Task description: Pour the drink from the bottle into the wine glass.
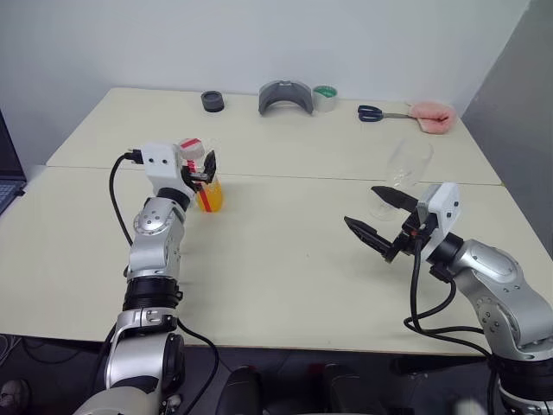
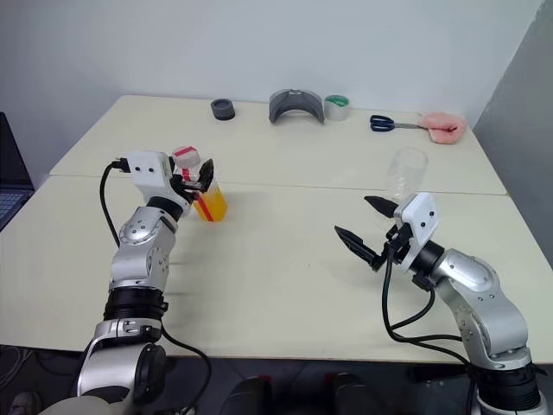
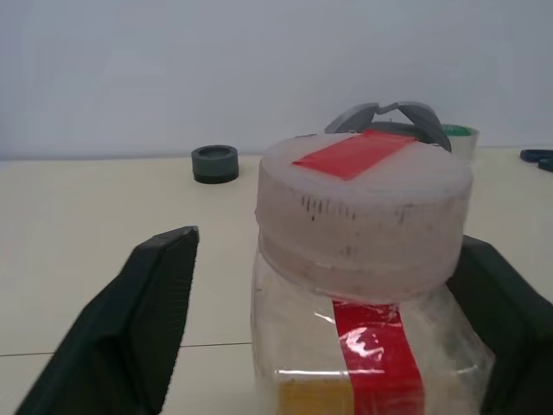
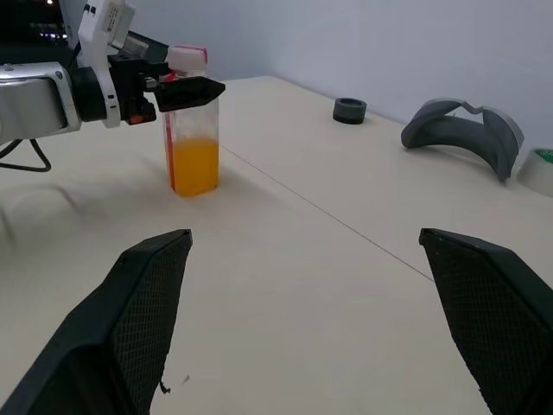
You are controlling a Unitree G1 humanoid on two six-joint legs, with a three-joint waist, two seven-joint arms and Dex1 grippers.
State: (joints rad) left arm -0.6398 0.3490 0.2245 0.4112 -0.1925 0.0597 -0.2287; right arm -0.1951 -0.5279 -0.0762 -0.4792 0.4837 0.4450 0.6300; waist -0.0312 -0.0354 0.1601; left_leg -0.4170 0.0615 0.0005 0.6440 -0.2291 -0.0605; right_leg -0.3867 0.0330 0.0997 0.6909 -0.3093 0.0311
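The bottle's shoulders slope in under its cap, so my left gripper will next pick up the bottle by the straight sides of its body (image 1: pixel 210 195) (image 3: pixel 380 385) to pour.
The bottle (image 1: pixel 207 183) stands upright on the left part of the table (image 1: pixel 276 259), white-and-red cap on top. The orange drink (image 1: pixel 210 198) fills its lower part. My left gripper (image 1: pixel 206 169) is open around the bottle just under the cap. In the left wrist view one finger (image 3: pixel 147 320) stands clear of the bottle and the other is close against its far side. The clear wine glass (image 1: pixel 407 162) stands on the right. My right gripper (image 1: pixel 359 204) hangs open and empty just in front of the glass, hiding its stem and foot.
Along the table's far edge lie a black round piece (image 1: pixel 212 101), a grey curved object (image 1: pixel 283 97), a tape roll (image 1: pixel 325 98), blue-handled scissors (image 1: pixel 373 112) and a pink cloth (image 1: pixel 432 117). A laptop (image 1: pixel 7 173) sits off the left side.
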